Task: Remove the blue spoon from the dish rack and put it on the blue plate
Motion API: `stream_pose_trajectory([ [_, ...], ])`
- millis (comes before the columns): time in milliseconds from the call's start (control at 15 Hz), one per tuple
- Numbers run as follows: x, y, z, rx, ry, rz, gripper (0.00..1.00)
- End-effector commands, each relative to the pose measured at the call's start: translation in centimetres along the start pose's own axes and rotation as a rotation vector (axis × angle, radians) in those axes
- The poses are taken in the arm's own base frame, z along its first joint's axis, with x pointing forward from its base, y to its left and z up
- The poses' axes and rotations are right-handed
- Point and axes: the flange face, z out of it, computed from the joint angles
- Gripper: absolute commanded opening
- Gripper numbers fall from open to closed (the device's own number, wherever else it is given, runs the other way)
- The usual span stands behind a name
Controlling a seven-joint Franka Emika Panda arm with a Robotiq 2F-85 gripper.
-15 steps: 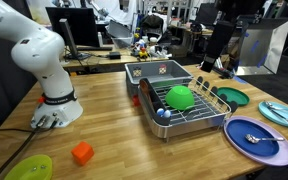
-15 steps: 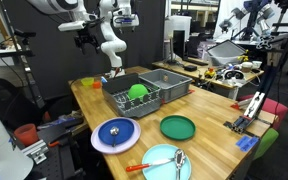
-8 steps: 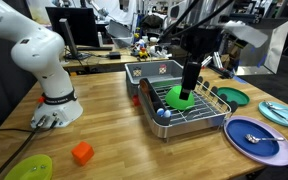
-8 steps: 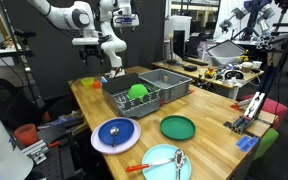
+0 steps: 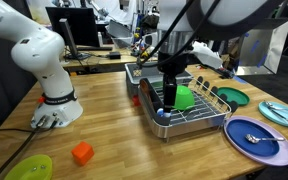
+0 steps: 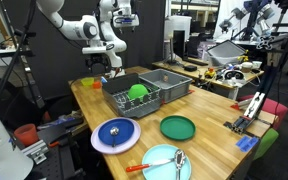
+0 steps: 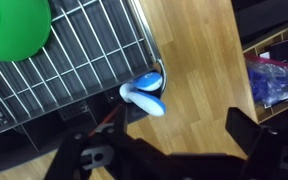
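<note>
The white-handled spoon needs to be lifted onto the blue plate, so next my gripper will grab the white-handled spoon (image 7: pixel 149 92) by its exposed handle end at the rack's corner.
The blue spoon (image 7: pixel 149 92) sits at a corner of the dish rack (image 7: pixel 84 60), bright blue with a paler part, right at the rack's edge; in an exterior view it shows at the rack's near corner (image 5: pixel 162 113). My gripper (image 7: pixel 169 150) is open and empty, with its fingers hanging just above and beside the spoon. In an exterior view the gripper (image 5: pixel 169 101) is over the rack (image 5: pixel 199 112), next to a green bowl (image 5: pixel 182 97). The blue plate (image 5: pixel 269 150) lies beside the rack with a metal spoon on it; it also shows in an exterior view (image 6: pixel 102 142).
A grey square bin (image 5: pixel 156 70) stands behind the rack. A dark green plate (image 6: pixel 177 127) and a teal plate with cutlery (image 6: pixel 162 165) lie near the blue plate. An orange cube (image 5: pixel 81 153) and a yellow-green plate (image 5: pixel 29 168) lie on the wooden table.
The arm has swung in and come down over the rack, moving toward the corner where the spoon is. The spoon and the plates have not moved.
</note>
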Motion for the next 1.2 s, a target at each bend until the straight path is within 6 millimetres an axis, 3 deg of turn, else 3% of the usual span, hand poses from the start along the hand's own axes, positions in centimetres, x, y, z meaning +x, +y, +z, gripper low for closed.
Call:
stream_pose_trajectory([
  [0, 1.2, 0.3, 1.2, -0.007, -0.046, -0.058, 1.00],
  [1133, 2.7, 0.1, 4.9, 0.017, -0.106, -0.145, 0.98],
])
